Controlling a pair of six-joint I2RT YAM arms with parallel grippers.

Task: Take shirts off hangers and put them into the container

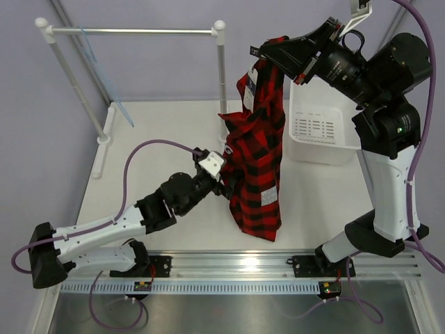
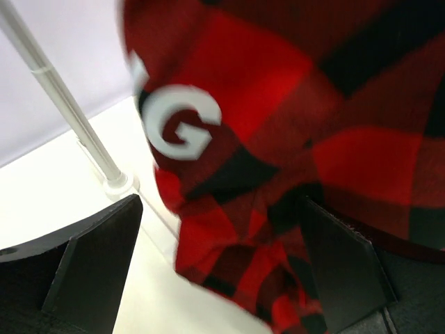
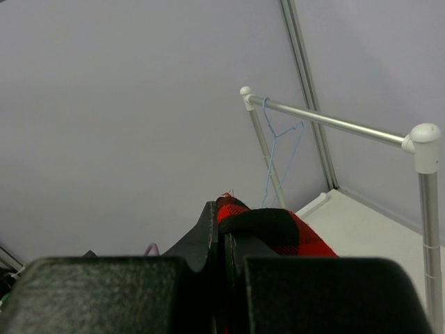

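My left gripper's fingers are open around the shirt's cloth, so the shirt would stay hanging from my right gripper alone if I lifted now.
The red-and-black checked shirt (image 1: 257, 160) hangs from my right gripper in mid-air, its hem brushing the table. My right gripper (image 1: 259, 56) is shut on the shirt's top edge (image 3: 278, 233), high above the table and left of the container; its jaws (image 3: 224, 223) are pressed together on the cloth. My left gripper (image 1: 221, 182) is open at the shirt's lower left edge. Checked cloth (image 2: 278, 139) with a white label (image 2: 177, 125) hangs between its spread fingers (image 2: 90, 271), not pinched. The empty light-blue hanger (image 1: 124, 113) (image 3: 270, 139) hangs at the rack's left end. The white container (image 1: 316, 132) stands at the back right.
The white-and-silver clothes rack (image 1: 139, 30) spans the back left; its right post (image 1: 221, 69) stands just left of the hanging shirt, and a post (image 2: 69, 111) shows in the left wrist view. The right arm's body (image 1: 389, 174) rises beside the container.
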